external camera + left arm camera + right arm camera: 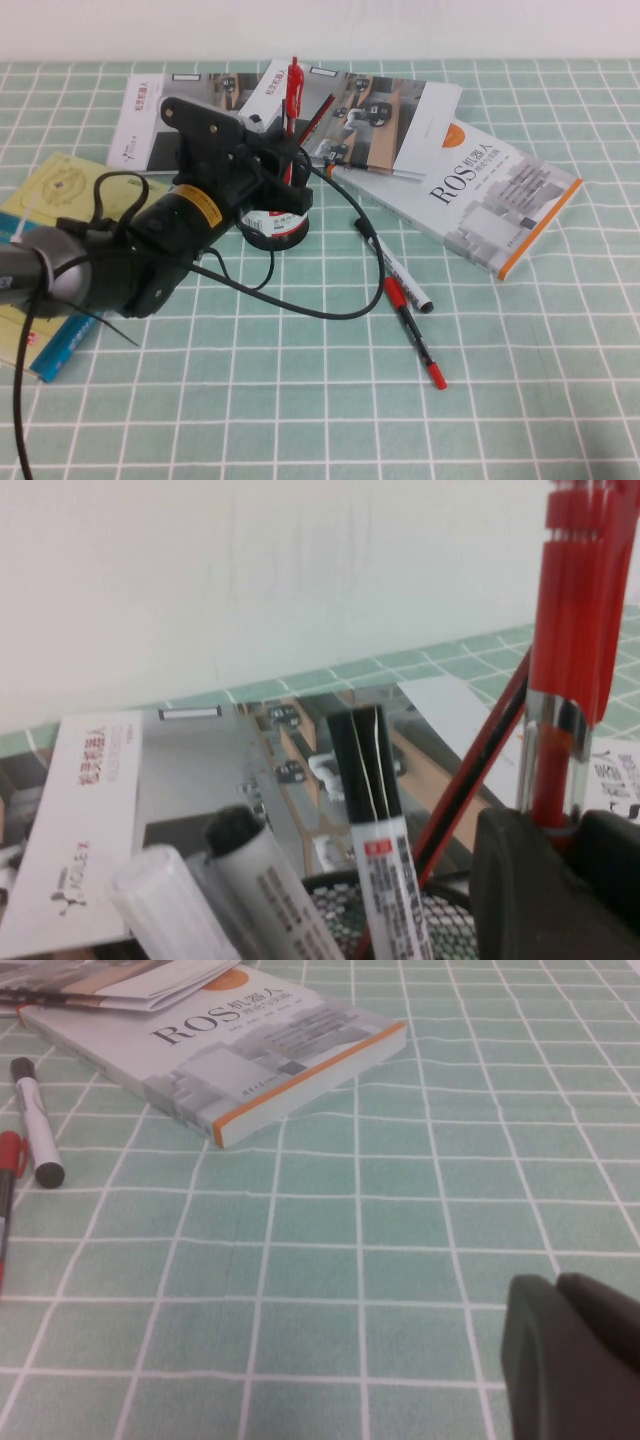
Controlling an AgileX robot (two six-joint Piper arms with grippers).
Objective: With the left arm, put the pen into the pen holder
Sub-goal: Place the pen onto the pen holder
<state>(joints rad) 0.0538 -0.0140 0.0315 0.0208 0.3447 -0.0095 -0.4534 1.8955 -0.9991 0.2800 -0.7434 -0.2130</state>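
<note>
My left fingers hold the pen at the mesh rim [335, 882], so the red pen [580, 620] would rest in the pen holder. It is time to open my left gripper now.
The red pen [293, 88] stands upright, gripped low on its barrel by my left gripper [285, 150], right above the black mesh pen holder [275, 225]. In the left wrist view the pen [572, 650] rises between the two black fingers [520, 880], with the gripper [560, 830] shut on it and the holder's mesh rim [335, 910] just below. The pen's lower end is hidden. Several markers [385, 870] and a thin red-black pencil [480, 760] stand in the holder. My right gripper [570, 1305] hovers low over bare tablecloth, shut and empty.
A ROS book [495, 195] lies at the right and open magazines [370, 115] behind the holder. A white marker [400, 270] and a black pen with red ends [415, 335] lie on the cloth. A booklet [55, 190] lies left. A black cable [330, 310] loops from my left arm above the cloth.
</note>
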